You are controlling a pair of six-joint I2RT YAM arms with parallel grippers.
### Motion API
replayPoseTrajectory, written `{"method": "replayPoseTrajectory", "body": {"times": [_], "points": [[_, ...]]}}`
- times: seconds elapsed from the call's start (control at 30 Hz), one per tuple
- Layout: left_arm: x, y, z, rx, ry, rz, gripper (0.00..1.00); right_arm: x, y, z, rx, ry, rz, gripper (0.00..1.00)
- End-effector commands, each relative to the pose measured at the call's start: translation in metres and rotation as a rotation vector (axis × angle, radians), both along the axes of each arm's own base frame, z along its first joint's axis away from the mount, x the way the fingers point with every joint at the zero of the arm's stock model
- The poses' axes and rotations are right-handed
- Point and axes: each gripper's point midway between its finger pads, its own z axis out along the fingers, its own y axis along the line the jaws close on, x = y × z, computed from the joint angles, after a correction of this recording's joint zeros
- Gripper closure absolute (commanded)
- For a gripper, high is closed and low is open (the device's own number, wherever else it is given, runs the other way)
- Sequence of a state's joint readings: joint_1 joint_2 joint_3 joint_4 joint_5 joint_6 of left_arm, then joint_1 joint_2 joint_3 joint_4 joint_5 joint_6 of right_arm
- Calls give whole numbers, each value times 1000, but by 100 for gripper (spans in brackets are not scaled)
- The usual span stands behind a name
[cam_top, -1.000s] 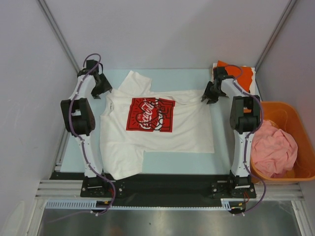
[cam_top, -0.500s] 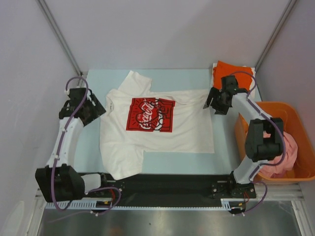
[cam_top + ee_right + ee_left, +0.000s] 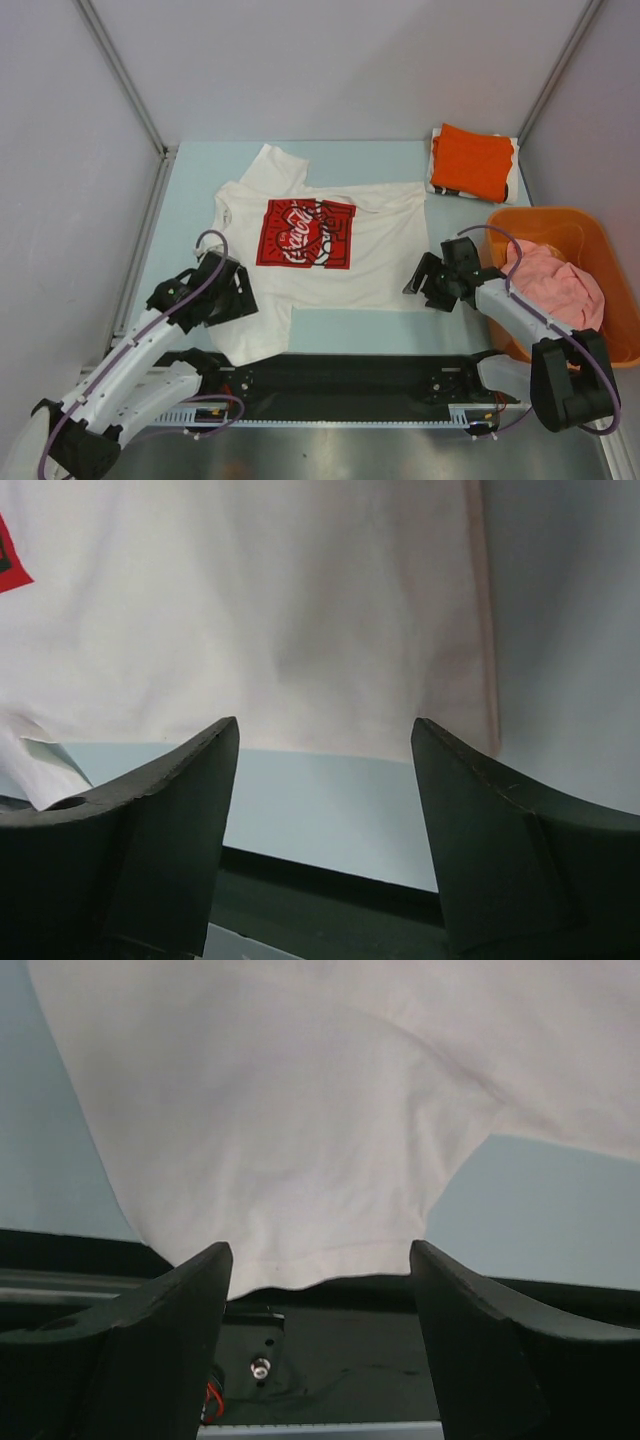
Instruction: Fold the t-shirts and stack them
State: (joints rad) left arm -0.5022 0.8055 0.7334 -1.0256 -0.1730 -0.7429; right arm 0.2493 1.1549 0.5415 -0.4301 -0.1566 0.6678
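My right gripper is at the near corner of the t-shirt. My left gripper needs to match that and next pick up the white t-shirt [image 3: 330, 275] by its near sleeve, to fold the t-shirt's near side over.
A white t-shirt [image 3: 330, 275] with a red-and-black chest print lies spread flat on the table. It also shows in the left wrist view [image 3: 300, 1110] and in the right wrist view [image 3: 280, 610]. My left gripper [image 3: 232, 296] is open and empty over the shirt's near left corner. My right gripper [image 3: 425, 285] is open and empty at the shirt's near right corner. A folded orange t-shirt [image 3: 474, 161] lies at the back right. A pink t-shirt [image 3: 557, 290] lies crumpled in the orange basket [image 3: 600, 235].
The basket stands at the right edge of the table, beside my right arm. A black rail [image 3: 340, 375] runs along the table's near edge. Grey walls close in the left, back and right sides.
Both arms have swung from the shirt's far corners down to its near corners. Both grippers are still open. The shirt has not moved.
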Motion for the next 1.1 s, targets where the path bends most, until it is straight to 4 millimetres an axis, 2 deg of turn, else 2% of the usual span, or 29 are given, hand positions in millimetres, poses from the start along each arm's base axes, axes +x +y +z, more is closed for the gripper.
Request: {"method": "replayPoseTrajectory", "body": {"times": [0.0,0.17,0.23,0.4,0.67,0.73,0.77,0.83,1.07], "points": [[-36,-9,-11,-89,63,60,23,13,8,8,27,-69,-34,25],[-68,-22,-46,-112,155,99,23,14,8,-1,20,-50,-35,25],[-74,-27,-57,-91,180,92,20,15,8,-3,19,-46,-35,24],[-84,-26,-85,-6,239,90,17,14,7,-4,11,-41,-28,24],[-78,-18,-106,74,233,104,19,10,4,-8,0,-32,-29,23],[-73,-18,-107,76,202,115,23,11,2,-8,-1,-36,-47,23],[-66,-22,-105,51,166,114,28,11,-2,-8,-9,-41,-80,24],[-60,-27,-103,20,133,104,33,10,-7,-8,-18,-50,-109,24],[-36,-22,-99,52,1,112,37,5,-14,-6,29,-91,-218,24]]}}
